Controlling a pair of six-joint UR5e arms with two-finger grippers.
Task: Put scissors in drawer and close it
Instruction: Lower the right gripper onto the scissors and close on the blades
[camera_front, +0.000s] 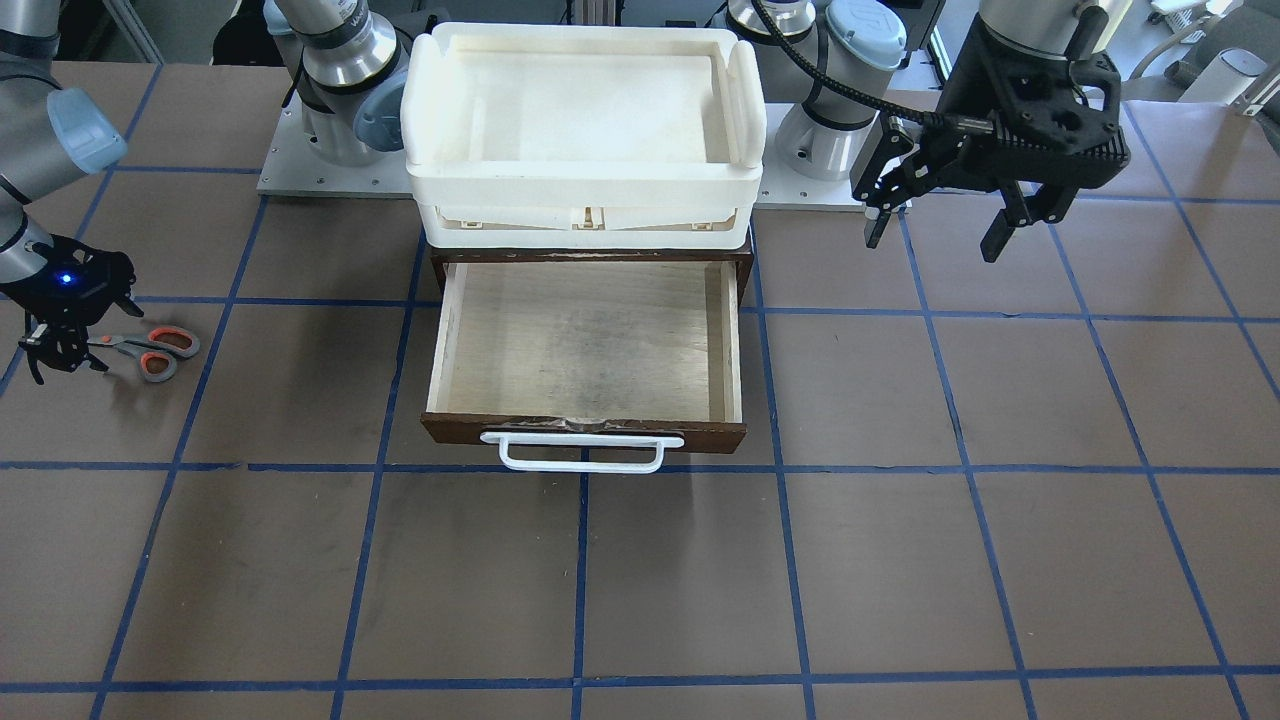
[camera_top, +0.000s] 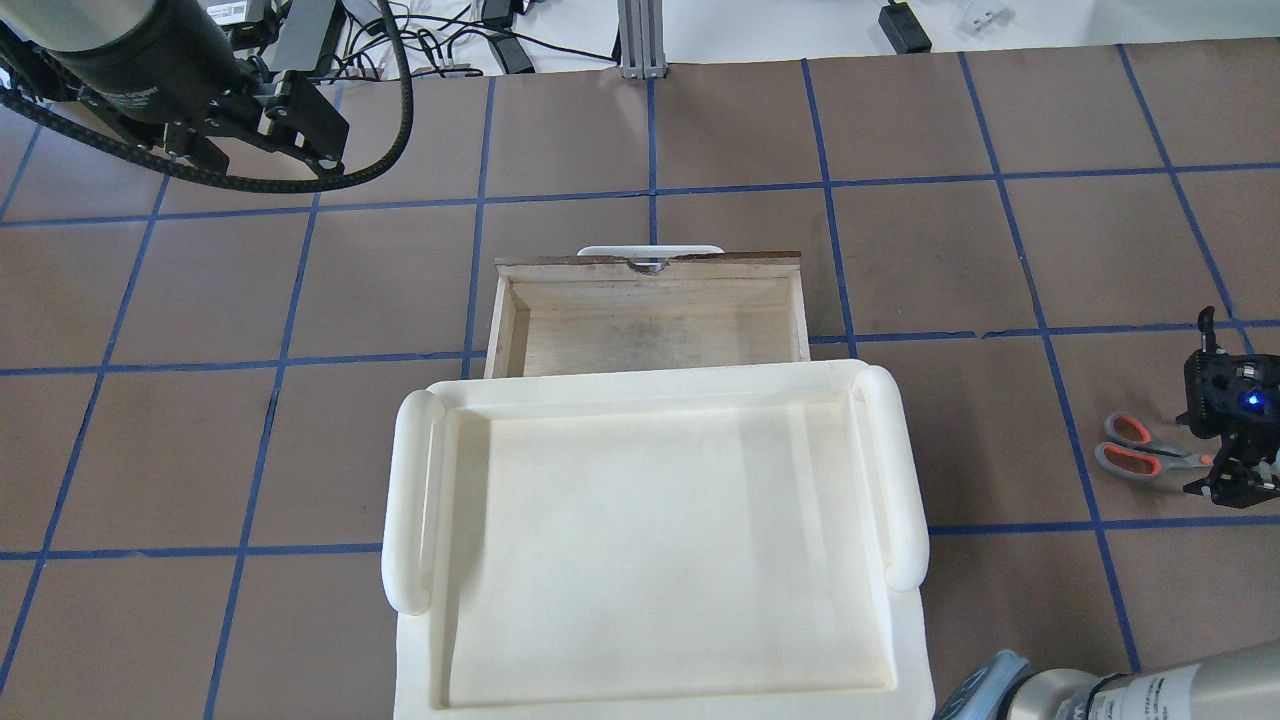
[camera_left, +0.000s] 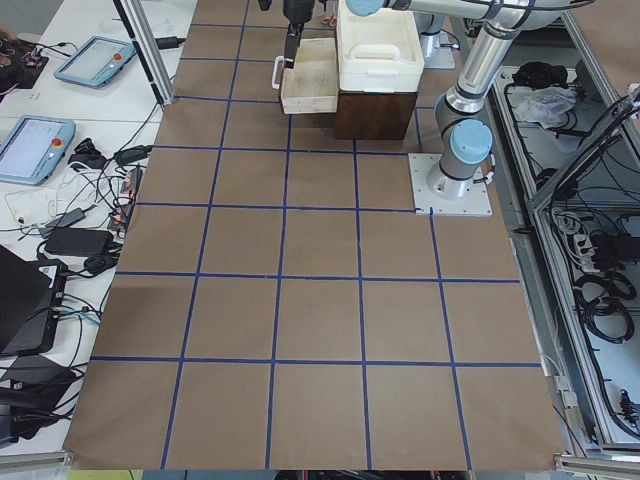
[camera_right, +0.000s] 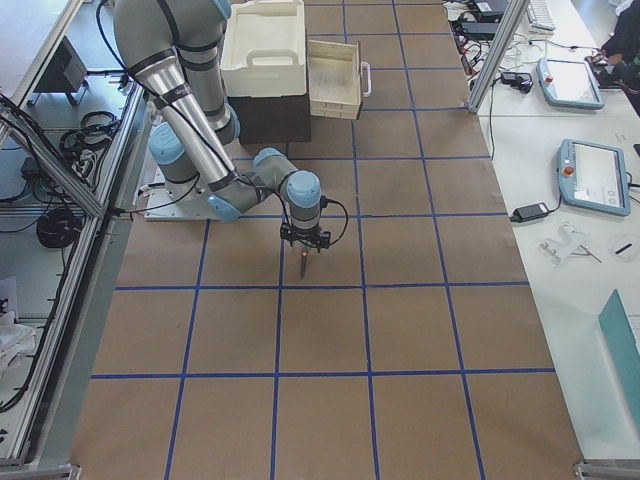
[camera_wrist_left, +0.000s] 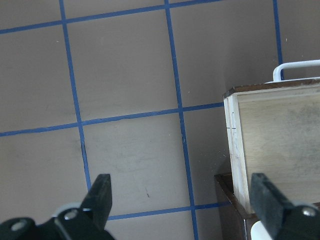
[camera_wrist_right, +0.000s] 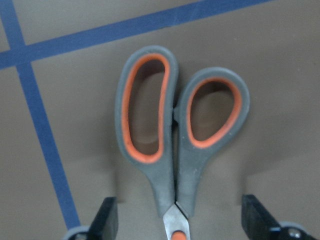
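The scissors' pivot, where handles meet blades, is the part my right gripper needs to grip next. Then the scissors (camera_front: 150, 351) can go in the drawer (camera_front: 585, 345).
The scissors (camera_front: 150, 351) lie flat on the table far to the drawer's side, also in the overhead view (camera_top: 1140, 450). In the right wrist view their orange-lined handles (camera_wrist_right: 175, 125) point away from the wrist. My right gripper (camera_front: 65, 365) is open and low over the blade end, one finger (camera_wrist_right: 107, 222) on each side, not closed on them. The drawer (camera_front: 585, 345) is pulled open and empty, its white handle (camera_front: 580, 452) toward the operators' side. My left gripper (camera_front: 940, 220) is open and empty, raised beside the drawer unit; the drawer's corner (camera_wrist_left: 272, 140) shows in its wrist view.
A white plastic tray (camera_front: 585, 190) sits on top of the dark wood drawer cabinet (camera_front: 440, 262), overhanging the drawer's back part (camera_top: 650, 385). Blue tape lines grid the brown table. The arm bases (camera_front: 340, 130) stand behind the cabinet.
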